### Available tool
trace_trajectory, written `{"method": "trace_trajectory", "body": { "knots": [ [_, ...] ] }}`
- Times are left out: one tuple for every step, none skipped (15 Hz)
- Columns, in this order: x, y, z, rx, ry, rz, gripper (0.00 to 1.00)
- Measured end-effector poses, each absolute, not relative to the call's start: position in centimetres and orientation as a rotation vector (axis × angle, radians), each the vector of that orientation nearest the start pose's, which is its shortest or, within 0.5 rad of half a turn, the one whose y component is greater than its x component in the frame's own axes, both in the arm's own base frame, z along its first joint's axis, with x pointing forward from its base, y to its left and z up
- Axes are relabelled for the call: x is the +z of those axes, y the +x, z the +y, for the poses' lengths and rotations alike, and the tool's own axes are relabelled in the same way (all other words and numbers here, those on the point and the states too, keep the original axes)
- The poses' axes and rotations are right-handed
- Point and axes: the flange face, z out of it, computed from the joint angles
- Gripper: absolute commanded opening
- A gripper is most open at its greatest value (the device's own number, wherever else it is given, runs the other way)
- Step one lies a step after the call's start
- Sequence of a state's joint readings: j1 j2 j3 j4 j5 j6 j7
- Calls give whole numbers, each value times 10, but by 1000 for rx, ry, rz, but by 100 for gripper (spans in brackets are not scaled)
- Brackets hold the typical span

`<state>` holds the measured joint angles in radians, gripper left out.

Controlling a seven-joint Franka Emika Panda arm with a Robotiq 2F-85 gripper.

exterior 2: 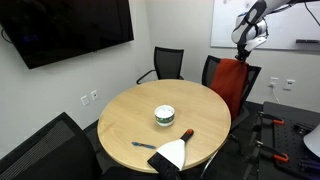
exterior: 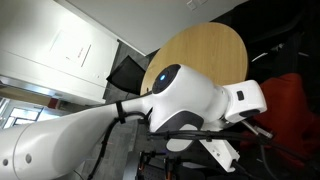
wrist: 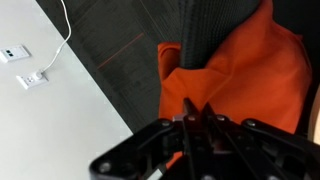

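My gripper's shut fingertips have a gathered fold between them, so the orange cloth (wrist: 250,70) would come up off the mesh chair's back if I lifted my gripper now.
An orange cloth (wrist: 250,70) hangs over the back of a dark mesh chair (wrist: 210,30). It shows red in both exterior views (exterior 2: 232,82) (exterior: 290,100). My gripper (wrist: 197,110) is shut, its two fingertips pressed together right at the cloth's surface, where they seem to pinch a fold. From outside, the gripper (exterior 2: 243,48) hangs just above the top of the draped cloth, beyond the far side of the round wooden table (exterior 2: 130,120). The white arm (exterior: 185,95) fills most of an exterior view.
On the table stand a small white-and-green bowl (exterior 2: 165,115), a white hand brush and a blue pen (exterior 2: 143,145). Black chairs (exterior 2: 168,62) (exterior 2: 45,150) ring the table. A white cable (wrist: 60,30) runs to wall outlets (wrist: 15,52).
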<state>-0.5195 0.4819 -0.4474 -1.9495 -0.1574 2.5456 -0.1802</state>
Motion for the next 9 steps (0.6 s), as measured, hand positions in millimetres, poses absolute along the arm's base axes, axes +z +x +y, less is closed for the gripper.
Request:
{"method": "trace_trajectory", "body": {
  "knots": [
    [275, 376, -510, 42, -3312, 1038, 2],
    [284, 378, -506, 15, -3311, 1037, 2],
    [297, 379, -500, -18, -3313, 1031, 2],
    [312, 379, -494, -57, -3320, 1018, 2],
    [329, 380, -487, -101, -3326, 1003, 2],
    [346, 380, -480, -149, -3330, 989, 2],
    [364, 381, -472, -202, -3330, 976, 2],
    [380, 382, -464, -256, -3330, 962, 2],
    [398, 382, -455, -312, -3328, 946, 2]
  ]
}}
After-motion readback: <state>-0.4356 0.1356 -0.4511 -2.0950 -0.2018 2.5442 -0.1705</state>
